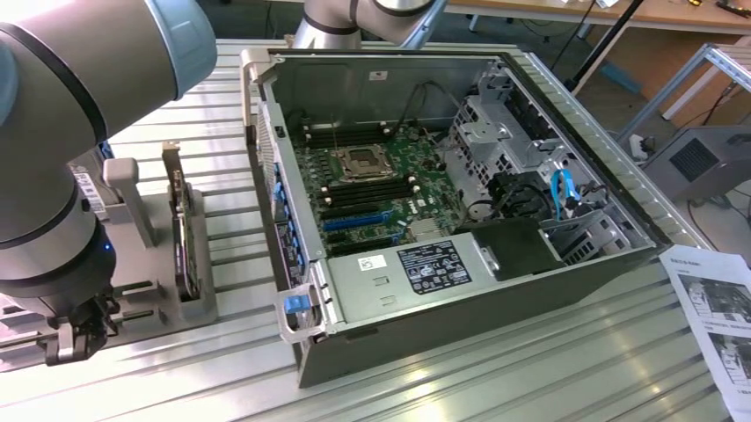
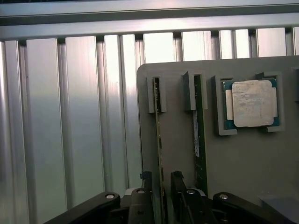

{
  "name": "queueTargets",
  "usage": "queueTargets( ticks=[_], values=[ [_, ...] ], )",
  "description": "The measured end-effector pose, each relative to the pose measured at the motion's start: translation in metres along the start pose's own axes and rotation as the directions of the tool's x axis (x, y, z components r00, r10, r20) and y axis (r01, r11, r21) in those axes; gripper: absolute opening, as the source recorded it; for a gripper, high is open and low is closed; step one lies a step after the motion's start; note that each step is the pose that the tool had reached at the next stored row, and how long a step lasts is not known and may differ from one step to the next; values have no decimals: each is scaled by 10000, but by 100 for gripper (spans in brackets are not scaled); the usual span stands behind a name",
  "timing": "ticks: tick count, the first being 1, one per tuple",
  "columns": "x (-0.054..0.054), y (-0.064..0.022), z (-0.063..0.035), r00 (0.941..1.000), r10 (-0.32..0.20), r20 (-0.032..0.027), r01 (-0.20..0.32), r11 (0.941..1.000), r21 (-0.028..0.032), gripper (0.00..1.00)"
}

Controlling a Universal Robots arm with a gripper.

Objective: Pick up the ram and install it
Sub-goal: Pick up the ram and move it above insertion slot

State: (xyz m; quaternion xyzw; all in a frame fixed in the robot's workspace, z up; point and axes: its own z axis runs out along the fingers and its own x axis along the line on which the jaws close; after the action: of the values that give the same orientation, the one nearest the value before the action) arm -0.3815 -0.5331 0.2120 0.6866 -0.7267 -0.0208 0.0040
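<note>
The gripper pinches the nearer ram by its bare middle part next, where both its sides stand free, since the holder's grey post wraps the ram's end.
Two green ram sticks stand on edge in a grey holder. My gripper is open and straddles the nearer ram, one dark fingertip on each side with a small gap to the ram. The other ram stick stands parallel, just outside the fingers. In the exterior view my gripper hangs low over the holder at that view's lower left, well away from the open computer case. Inside the case, the motherboard's long black memory slots lie beside the processor socket.
A square silver processor lies in a recess of the holder next to the sticks. A circuit board stands upright in the grey holder between gripper and case. Printed paper lies at the exterior view's right. The table is ribbed aluminium.
</note>
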Motion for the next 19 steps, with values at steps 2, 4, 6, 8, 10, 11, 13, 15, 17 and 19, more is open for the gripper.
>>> queueTargets(
  ticks=[2, 4, 6, 8, 10, 11, 13, 15, 17, 19],
  values=[
    [0, 0, 1, 10000, 0, 0, 0, 10000, 1, 30],
    [0, -1, 13, 10000, 0, 4, 0, 10000, 4, 30],
    [0, 0, 15, 10000, 0, -1, 0, 10000, -1, 30],
    [0, 0, 15, 10000, 0, -2, 0, 10000, -2, 30],
    [0, -1, 16, 10000, -1, 0, 1, 10000, 0, 30],
    [0, -1, 16, 10000, 0, 0, 0, 10000, 0, 30],
    [0, -1, 16, 10000, 0, 0, 0, 10000, 0, 29],
    [0, -1, 16, 10000, 0, 0, 0, 10000, 0, 22],
    [0, -1, 16, 10000, 0, -1, 0, 10000, 0, 13],
    [0, -1, 16, 10000, 0, 0, 0, 10000, 0, 13]
  ],
)
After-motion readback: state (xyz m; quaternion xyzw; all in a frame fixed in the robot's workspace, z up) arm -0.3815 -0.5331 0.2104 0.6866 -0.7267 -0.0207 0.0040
